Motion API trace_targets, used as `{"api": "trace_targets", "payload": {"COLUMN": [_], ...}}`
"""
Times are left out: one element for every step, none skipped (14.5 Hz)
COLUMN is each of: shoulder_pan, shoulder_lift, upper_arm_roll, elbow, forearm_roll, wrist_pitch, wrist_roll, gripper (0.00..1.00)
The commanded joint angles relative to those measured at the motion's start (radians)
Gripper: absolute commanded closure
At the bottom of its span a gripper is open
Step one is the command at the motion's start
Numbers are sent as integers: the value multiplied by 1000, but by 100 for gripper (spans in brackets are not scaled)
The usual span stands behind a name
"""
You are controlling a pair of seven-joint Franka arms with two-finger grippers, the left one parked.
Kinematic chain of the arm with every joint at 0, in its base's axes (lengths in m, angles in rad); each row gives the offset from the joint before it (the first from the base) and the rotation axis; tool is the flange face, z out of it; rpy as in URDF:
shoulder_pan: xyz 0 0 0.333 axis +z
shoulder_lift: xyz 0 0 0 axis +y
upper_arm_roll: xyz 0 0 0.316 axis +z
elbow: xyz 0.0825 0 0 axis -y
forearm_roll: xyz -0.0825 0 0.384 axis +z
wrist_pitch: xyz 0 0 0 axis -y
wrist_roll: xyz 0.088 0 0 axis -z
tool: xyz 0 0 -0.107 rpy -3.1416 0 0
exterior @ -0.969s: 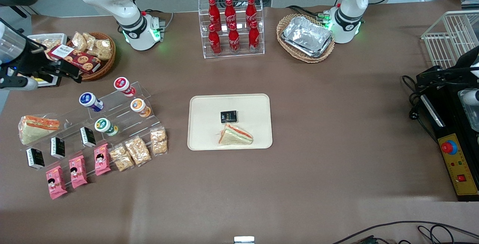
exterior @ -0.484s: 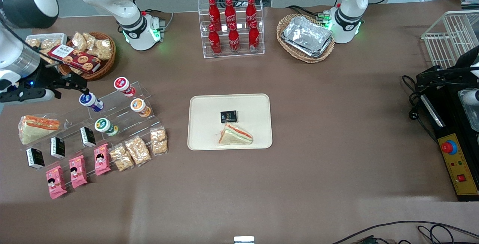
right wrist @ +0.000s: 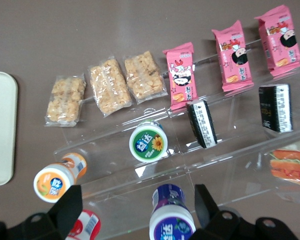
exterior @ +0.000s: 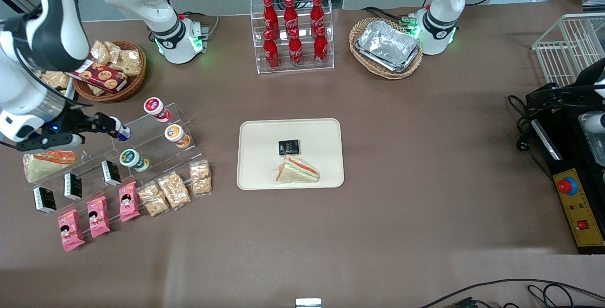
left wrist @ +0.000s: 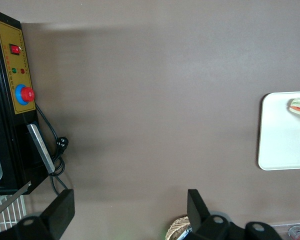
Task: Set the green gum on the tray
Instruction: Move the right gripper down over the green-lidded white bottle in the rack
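Observation:
The green gum should go on the tray (exterior: 255,131), so the robot's right gripper will pick it up next by its white canister body (exterior: 136,161).
The green gum (exterior: 132,159) is a small white canister with a green-and-white lid. It lies on a clear stepped acrylic rack (exterior: 142,142), nearer the front camera than the blue-lidded and orange-lidded canisters. It also shows in the right wrist view (right wrist: 148,142). The cream-beige tray (exterior: 255,131) lies mid-table and holds a sandwich (exterior: 297,171) and a small black packet (exterior: 289,147); its edge shows in the right wrist view (right wrist: 1,130). My right gripper (exterior: 111,126) is open and empty, hovering over the blue-lidded canister (right wrist: 171,220), above the rack. In the wrist view the gripper (right wrist: 137,207) has its fingers wide apart.
The rack also holds an orange-lidded canister (exterior: 177,135), a red-lidded canister (exterior: 156,108), black packets (exterior: 111,172) and a wrapped sandwich (exterior: 45,162). Pink snack packs (exterior: 97,216) and cracker bags (exterior: 175,189) lie nearer the camera. A snack basket (exterior: 113,69), a cola bottle rack (exterior: 293,34) and a foil-tray basket (exterior: 386,47) stand farther away.
My right arm has swung in from the table's edge toward the rack, and the gripper now hovers over the blue-lidded canister. Nothing on the table has moved.

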Motion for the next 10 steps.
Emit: {"api": "trace_targets", "payload": {"shoulder_pan": [3,5,5,5,6,17,28,29,29,29], "shoulder_lift": [41,48,52,60,67,80,93,109,127,141], "upper_arm_roll": [1,3,4,6,7,7,7,7,7,7], "elbow": [-57,-83,-103,-117,-118,-118,-118,-118,-120,-126], "forearm_roll": [-7,-5,-7,-7,-7,-5,-5,-5,-5,-5], "wrist_pitch": [114,153,187,207,217,223,236,255,273,292], "wrist_roll": [-16,-17,-17,-17,-17,-17,-17,-17,-17,-17], "gripper": [0,0,0,0,0,0,0,0,0,0]}}
